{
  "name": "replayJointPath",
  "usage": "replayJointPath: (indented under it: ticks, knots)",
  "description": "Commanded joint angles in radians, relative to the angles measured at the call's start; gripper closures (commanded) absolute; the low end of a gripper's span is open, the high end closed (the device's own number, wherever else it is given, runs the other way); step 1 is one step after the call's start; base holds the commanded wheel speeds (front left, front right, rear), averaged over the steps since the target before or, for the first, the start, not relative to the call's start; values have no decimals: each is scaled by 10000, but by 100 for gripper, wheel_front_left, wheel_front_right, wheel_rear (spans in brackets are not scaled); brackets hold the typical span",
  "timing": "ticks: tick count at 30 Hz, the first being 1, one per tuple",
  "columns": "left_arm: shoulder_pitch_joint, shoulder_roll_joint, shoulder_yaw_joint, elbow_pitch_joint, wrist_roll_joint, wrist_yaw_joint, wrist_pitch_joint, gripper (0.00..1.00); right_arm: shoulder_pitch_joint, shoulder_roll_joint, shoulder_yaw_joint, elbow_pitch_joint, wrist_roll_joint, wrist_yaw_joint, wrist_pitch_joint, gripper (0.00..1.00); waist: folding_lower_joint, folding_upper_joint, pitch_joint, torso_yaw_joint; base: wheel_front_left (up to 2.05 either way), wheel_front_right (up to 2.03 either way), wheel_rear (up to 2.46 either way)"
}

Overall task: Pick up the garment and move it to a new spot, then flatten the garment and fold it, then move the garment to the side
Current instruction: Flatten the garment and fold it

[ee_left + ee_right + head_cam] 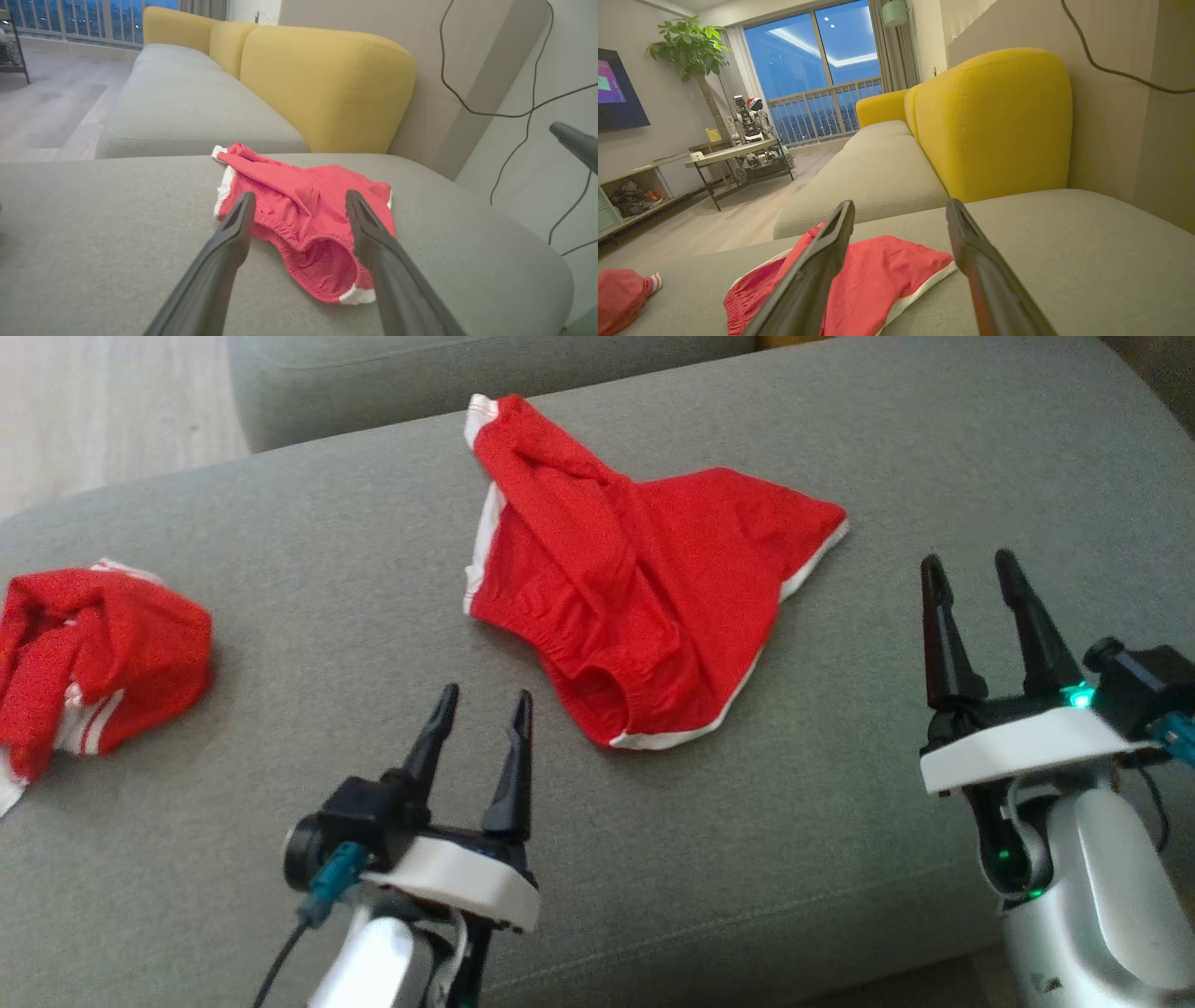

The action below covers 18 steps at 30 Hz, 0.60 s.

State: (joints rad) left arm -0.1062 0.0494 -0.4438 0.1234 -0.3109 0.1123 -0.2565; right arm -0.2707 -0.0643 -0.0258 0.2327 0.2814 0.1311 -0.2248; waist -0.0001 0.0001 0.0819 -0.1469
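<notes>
My left gripper grips the red garment (683, 577) by its elastic waistband (563, 667) next, to flatten the garment and fold it where it lies.
A crumpled red garment (635, 579) with white trim lies in the middle of the grey sofa seat (280, 523), waistband toward me. My left gripper (488, 693) hovers just short of its near left edge, open and holding nothing. In the left wrist view the garment (280, 182) sits ahead, between and beyond the spread fingers of the left gripper (300, 195). My right gripper (966, 558) stands open to the right of the garment, apart from it. In the right wrist view the garment (887, 266) lies low and left of the right gripper (901, 204).
A second red garment with white stripes (93, 653) is bunched at the seat's left end (621, 294). A yellow backrest (327, 88) rises behind the seat. Another grey seat cushion (420, 373) adjoins at the back. Cables (514, 112) hang on the wall. A coffee table (738, 158) stands on the floor.
</notes>
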Motion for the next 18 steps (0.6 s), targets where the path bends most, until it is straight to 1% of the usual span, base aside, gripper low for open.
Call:
replayJointPath:
  ticks: [1, 2, 4, 8, 10, 12, 13, 18]
  knots:
    - [-422, 8, 149, -238, -81, -134, -53, 0, -171, 98, 202, -667, -68, -4, 117, 0, 1, -1, 78, -247, 0, 0, 0]
    - [-526, 8, -120, 12, -96, -327, -53, 0, -54, 117, 236, -952, -217, -4, 201, 0, 1, -1, 150, -415, 0, 0, 0]
    - [-713, 8, -461, 390, -92, -545, -53, 0, 31, 129, 264, -1197, -339, -4, 251, 0, 1, -1, 260, -583, 0, 0, 0]
    - [-1298, 8, -1100, 1392, -53, -845, -53, 0, 148, 136, 333, -1552, -229, -4, 274, 0, 1, -1, 548, -908, 0, 0, 0]
    - [-1652, 8, -1352, 1949, -34, -886, -53, 0, 186, 138, 359, -1674, -154, -4, 263, 0, 1, -1, 691, -1072, 0, 0, 0]
    - [-2014, 8, -1512, 2486, -63, -821, -53, 0, 202, 138, 364, -1767, -66, -4, 239, 0, 1, -1, 821, -1239, 0, 0, 0]
    - [-2014, 8, -1512, 2486, -63, -821, -53, 0, 202, 138, 364, -1767, -66, -4, 239, 0, 1, -1, 821, -1239, 0, 0, 0]
    - [-2827, 8, -1898, 4053, -231, -575, -37, 0, 203, 139, 337, -1887, 75, -4, 147, 0, 1, -1, 1033, -1613, 0, 0, 0]
